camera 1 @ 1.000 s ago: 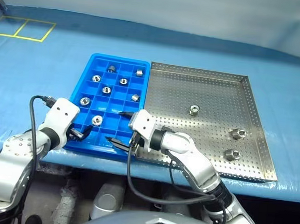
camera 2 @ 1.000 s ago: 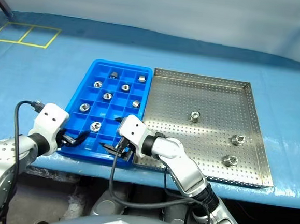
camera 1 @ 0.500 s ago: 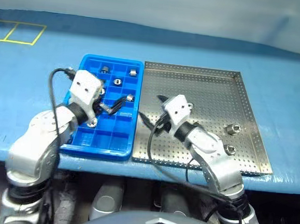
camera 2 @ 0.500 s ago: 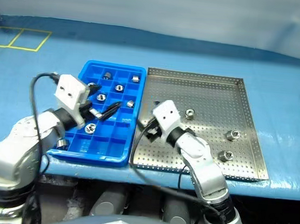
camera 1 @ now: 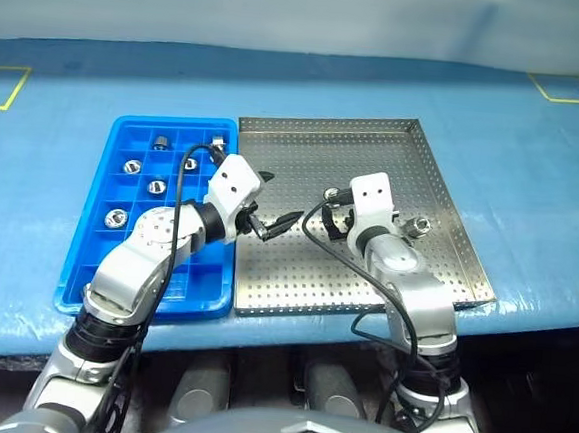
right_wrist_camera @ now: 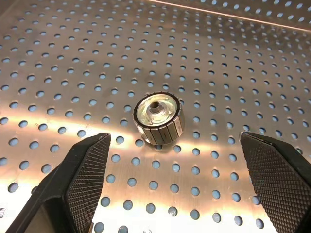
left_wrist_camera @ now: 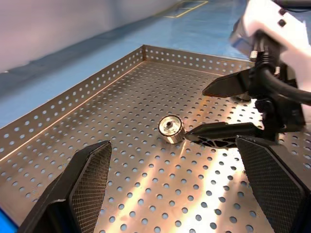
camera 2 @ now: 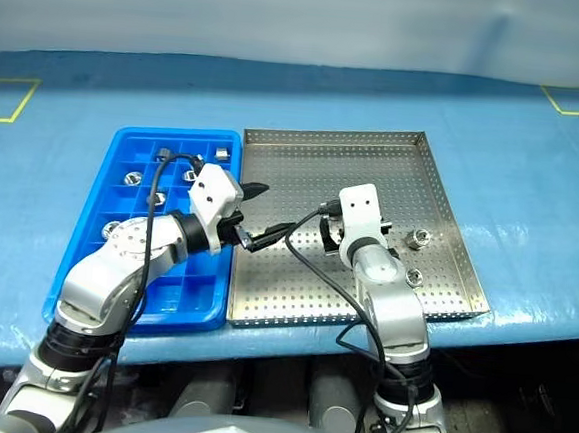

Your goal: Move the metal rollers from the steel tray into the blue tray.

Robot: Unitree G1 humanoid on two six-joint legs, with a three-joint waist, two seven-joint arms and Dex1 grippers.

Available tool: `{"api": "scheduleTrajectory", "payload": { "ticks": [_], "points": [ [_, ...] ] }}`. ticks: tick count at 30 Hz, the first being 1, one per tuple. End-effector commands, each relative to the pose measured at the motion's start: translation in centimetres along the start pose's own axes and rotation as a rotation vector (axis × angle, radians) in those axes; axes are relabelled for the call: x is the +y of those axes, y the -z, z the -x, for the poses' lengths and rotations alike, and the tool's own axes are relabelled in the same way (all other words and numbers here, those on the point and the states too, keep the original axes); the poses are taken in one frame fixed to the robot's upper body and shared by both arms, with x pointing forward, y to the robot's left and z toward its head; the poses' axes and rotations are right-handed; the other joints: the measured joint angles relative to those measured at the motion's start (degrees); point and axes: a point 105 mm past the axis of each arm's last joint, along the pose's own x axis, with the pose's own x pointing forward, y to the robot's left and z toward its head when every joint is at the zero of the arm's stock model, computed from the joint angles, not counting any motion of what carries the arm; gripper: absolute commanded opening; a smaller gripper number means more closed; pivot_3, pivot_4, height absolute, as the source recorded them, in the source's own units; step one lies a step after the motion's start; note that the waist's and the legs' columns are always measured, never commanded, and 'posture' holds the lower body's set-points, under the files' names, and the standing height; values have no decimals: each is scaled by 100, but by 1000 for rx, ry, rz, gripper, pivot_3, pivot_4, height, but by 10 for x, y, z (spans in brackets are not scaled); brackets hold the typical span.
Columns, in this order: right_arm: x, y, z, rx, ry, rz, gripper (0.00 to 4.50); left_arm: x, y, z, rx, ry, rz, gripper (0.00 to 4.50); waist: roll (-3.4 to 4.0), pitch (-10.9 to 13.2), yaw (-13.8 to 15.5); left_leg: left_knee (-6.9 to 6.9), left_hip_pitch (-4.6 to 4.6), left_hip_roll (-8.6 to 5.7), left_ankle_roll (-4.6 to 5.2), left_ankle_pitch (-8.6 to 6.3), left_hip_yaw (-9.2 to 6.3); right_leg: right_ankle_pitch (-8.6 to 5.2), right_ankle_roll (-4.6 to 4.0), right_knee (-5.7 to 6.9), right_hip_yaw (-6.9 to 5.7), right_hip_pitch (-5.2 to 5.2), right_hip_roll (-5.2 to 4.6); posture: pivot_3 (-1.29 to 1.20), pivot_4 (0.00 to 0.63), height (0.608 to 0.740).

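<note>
The right gripper isn't ready to close yet: the steel tray's perforated bottom shows between its fingers and the metal roller in the right wrist view, so it needs to move about 4 cm across toward the roller and about 2 cm down first, then close on it.
The steel tray (camera 1: 315, 148) lies right of the blue tray (camera 1: 142, 310). One metal roller (right_wrist_camera: 158, 118) rests on the steel tray's perforated floor, and the same roller (left_wrist_camera: 171, 129) sits just ahead of both grippers. My right gripper (right_wrist_camera: 173, 138) is open, its fingertips still short of the roller, not touching it. My left gripper (camera 1: 277, 197) is open over the steel tray's left part, pointing right at the roller. Two more rollers (camera 2: 420, 237) (camera 2: 414, 278) lie near the steel tray's right rim. Several rollers (camera 1: 155, 186) sit in blue tray compartments.
Both trays sit on a blue-covered table whose front edge (camera 1: 290, 342) runs just below them. Yellow tape marks (camera 1: 570, 88) are at the far corners. Black cables (camera 1: 313, 233) loop from both wrists over the trays.
The camera has swung right. Both arms moved right, off the blue tray's near edge and onto the steel tray. The right gripper is now just short of a roller. Both grippers stay open.
</note>
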Motion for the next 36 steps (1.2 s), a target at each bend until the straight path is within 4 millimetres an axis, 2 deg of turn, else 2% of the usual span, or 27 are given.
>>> {"api": "scheduleTrajectory", "payload": {
  "ticks": [1,13,17,22,25,28,29,32,36],
  "points": [
    [-4,-14,-12,-40,19,-23,4500,-10,-2,6,-19,70,-36,4469,1,1,-20,1,0,0,2,0,3,1,2,0,2,0,-1,-58,150,740],
    [0,-18,-42,-28,18,-33,4500,-9,12,11,-18,4,-2,4469,2,1,1,6,-2,-3,16,-7,2,8,9,-1,12,-2,-6,-15,150,740],
    [1,-12,-47,5,26,-37,3549,-9,16,14,-13,-12,20,4500,3,1,15,6,-2,-2,16,-7,2,8,9,0,12,-2,-5,-6,150,740],
    [4,-11,-46,5,12,-43,1887,-8,18,16,-14,-45,37,4500,3,1,24,8,-2,-2,16,-7,0,9,10,1,12,-1,-6,3,150,740],
    [4,-12,-44,-2,9,-36,1786,-9,18,20,-30,-55,37,4500,3,1,24,9,-2,-2,17,-8,-1,9,11,1,13,-1,-6,18,150,740],
    [9,-21,-41,-37,-9,-33,1786,-5,15,26,-66,-98,32,4500,5,2,28,9,-2,-1,17,-8,-2,9,11,1,13,-2,-5,18,150,740],
    [12,-26,-39,-52,-21,-27,1786,-4,13,28,-76,-107,33,4500,5,2,32,9,-2,-2,17,-8,-2,9,11,2,13,-2,-6,35,150,740],
    [42,-55,-25,-169,-148,40,1786,6,5,42,-127,-195,29,4500,10,5,28,9,-2,-1,17,-8,-4,9,11,2,13,-4,-6,69,150,740],
    [77,-79,-8,-266,-286,87,1786,13,3,60,-143,-275,5,4500,11,5,54,7,0,3,16,-8,-10,8,9,4,10,-5,-2,117,150,740]
  ]
}}
